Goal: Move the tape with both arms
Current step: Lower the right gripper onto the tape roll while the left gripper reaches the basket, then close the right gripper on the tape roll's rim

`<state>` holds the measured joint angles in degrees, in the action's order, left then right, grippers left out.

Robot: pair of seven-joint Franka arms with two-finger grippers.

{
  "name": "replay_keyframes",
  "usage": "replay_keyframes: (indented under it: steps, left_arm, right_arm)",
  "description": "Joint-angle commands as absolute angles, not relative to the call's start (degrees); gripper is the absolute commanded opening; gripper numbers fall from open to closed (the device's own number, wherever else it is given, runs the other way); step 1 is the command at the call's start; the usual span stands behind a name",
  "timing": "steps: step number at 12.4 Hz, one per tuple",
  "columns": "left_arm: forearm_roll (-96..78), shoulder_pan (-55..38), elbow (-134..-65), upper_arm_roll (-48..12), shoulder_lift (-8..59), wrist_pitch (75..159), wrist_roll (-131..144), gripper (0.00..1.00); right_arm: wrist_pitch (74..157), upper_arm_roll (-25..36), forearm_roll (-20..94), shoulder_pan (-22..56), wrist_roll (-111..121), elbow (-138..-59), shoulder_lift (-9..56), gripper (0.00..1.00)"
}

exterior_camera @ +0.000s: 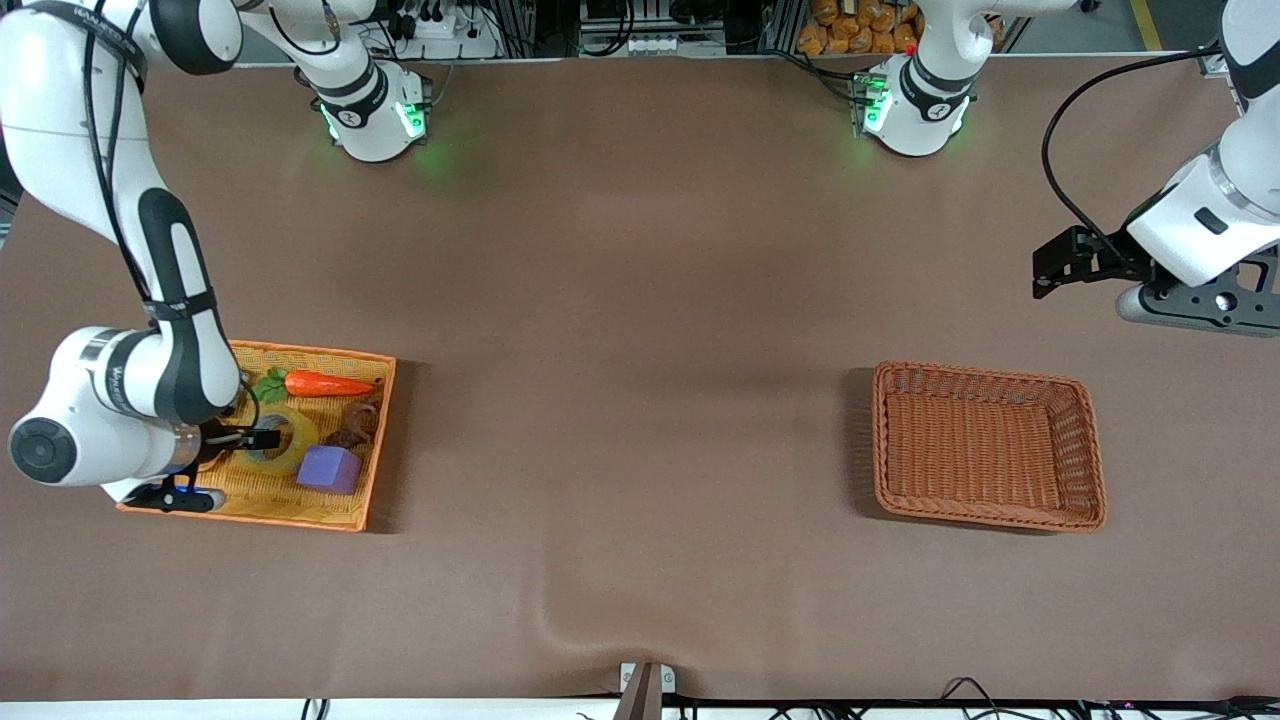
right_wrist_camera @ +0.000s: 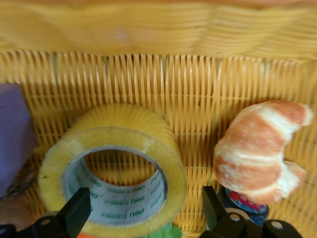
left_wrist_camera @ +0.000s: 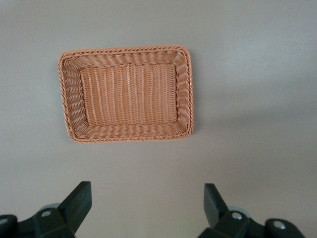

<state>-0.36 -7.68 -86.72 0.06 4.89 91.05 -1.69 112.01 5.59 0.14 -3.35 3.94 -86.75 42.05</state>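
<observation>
The robot's right gripper will next grab the tape by its ring side [right_wrist_camera: 172,193], to pass the tape across toward the brown wicker basket.
The tape [exterior_camera: 283,440], a yellowish roll with a grey-white core, lies in the orange tray [exterior_camera: 340,356] at the right arm's end of the table. In the right wrist view the tape [right_wrist_camera: 114,168] tilts between the purple cube [right_wrist_camera: 12,134] and the croissant [right_wrist_camera: 257,148]. My right gripper [right_wrist_camera: 146,210] is open low over the roll. One fingertip [right_wrist_camera: 79,208] shows against the core and the other stands outside the ring. In the front view the right gripper [exterior_camera: 262,438] is over the tape. My left gripper [left_wrist_camera: 147,193] is open and empty, and waits in the air [exterior_camera: 1050,270] at the left arm's end.
An empty brown wicker basket [exterior_camera: 985,372] stands toward the left arm's end and shows in the left wrist view [left_wrist_camera: 124,49]. In the tray a carrot [exterior_camera: 325,384] lies farther from the front camera than the tape. The purple cube [exterior_camera: 329,468] lies nearer.
</observation>
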Motion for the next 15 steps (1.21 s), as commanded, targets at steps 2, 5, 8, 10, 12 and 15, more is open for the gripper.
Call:
replay_keyframes:
  steps: [2,5,8,10,12,15]
  left_arm:
    - [-1.2,-8.5,-86.0,0.2,5.7,91.3,-1.9,1.0]
    - [-1.8,-10.7,-85.6,-0.8,8.4,92.2,-1.8,1.0]
    - [-1.8,-13.4,-85.4,-0.9,11.3,93.8,0.1,1.0]
    - [-1.4,-15.1,-85.4,-1.8,13.1,95.4,3.6,1.0]
    - [-1.4,-16.3,-85.3,-1.8,14.1,96.8,6.3,1.0]
    - [0.0,-18.4,-84.0,-1.8,16.0,97.1,11.0,1.0]
  right_arm:
    - [112.2,5.2,1.1,-4.4,6.5,-87.1,42.9,1.0]
    - [112.5,5.2,2.5,-4.6,7.6,-87.2,42.9,0.0]
    - [112.3,5.3,3.6,-4.7,8.0,-86.8,42.7,0.0]
    - [112.3,5.3,3.6,-5.6,11.6,-86.1,42.1,0.0]
    - [111.9,5.3,3.5,-6.5,16.1,-84.8,41.1,0.0]
    - [111.0,5.4,3.3,-6.6,19.4,-84.4,36.1,0.0]
